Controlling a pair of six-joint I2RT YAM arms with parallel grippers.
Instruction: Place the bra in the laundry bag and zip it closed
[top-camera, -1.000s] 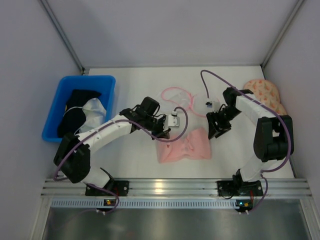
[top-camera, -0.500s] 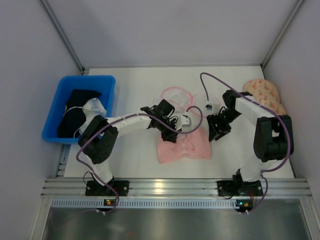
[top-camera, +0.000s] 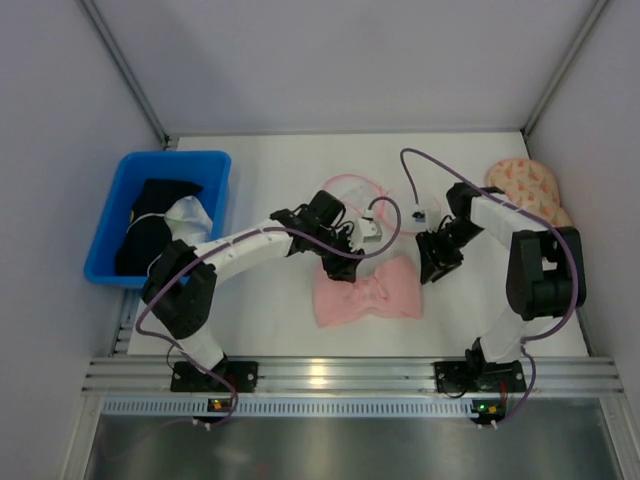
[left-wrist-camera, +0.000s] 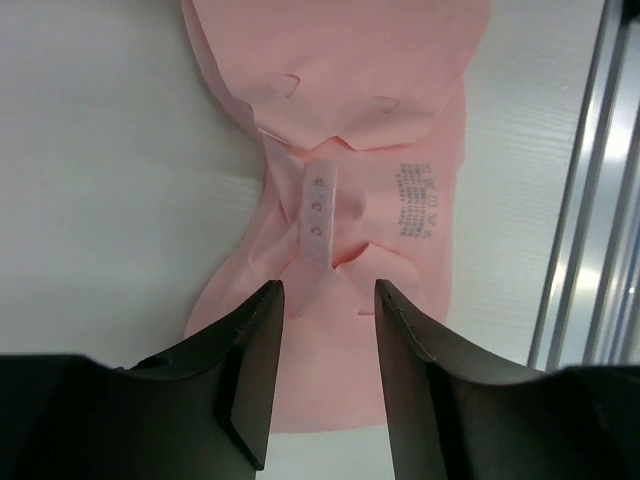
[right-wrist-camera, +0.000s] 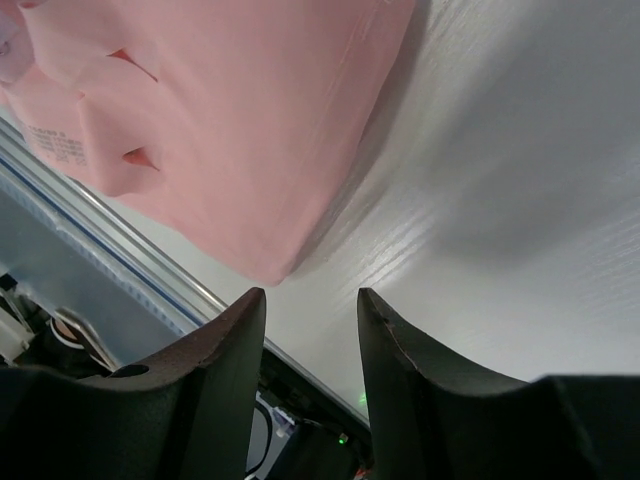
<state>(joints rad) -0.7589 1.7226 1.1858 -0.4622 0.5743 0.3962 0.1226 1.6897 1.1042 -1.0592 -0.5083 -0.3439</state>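
Observation:
The two ends of the bra have to be folded together so it can go in the laundry bag. The robot's left gripper next needs to pick up the bra by the end opposite the right gripper.
The light-pink bra lies flat on the white table, near the front middle. In the left wrist view the bra shows its centre strip and printed label. My left gripper hangs over the bra's far edge. The left gripper is open, with only fabric below the gap. The right gripper hovers just off the bra's right end. In its own view the right gripper is open over bare table, with the bra ahead and to the left. The mesh laundry bag with pink edging lies behind the left wrist, partly hidden.
A blue bin at the left holds black and white garments. A peach speckled two-lobed item lies at the far right, by the wall. An aluminium rail runs along the table's front edge, and purple cables loop above both wrists.
My left gripper has gone from shut to open and shifted slightly right over the bra, which now lies spread in a bow shape. The right gripper's jaws have narrowed a little.

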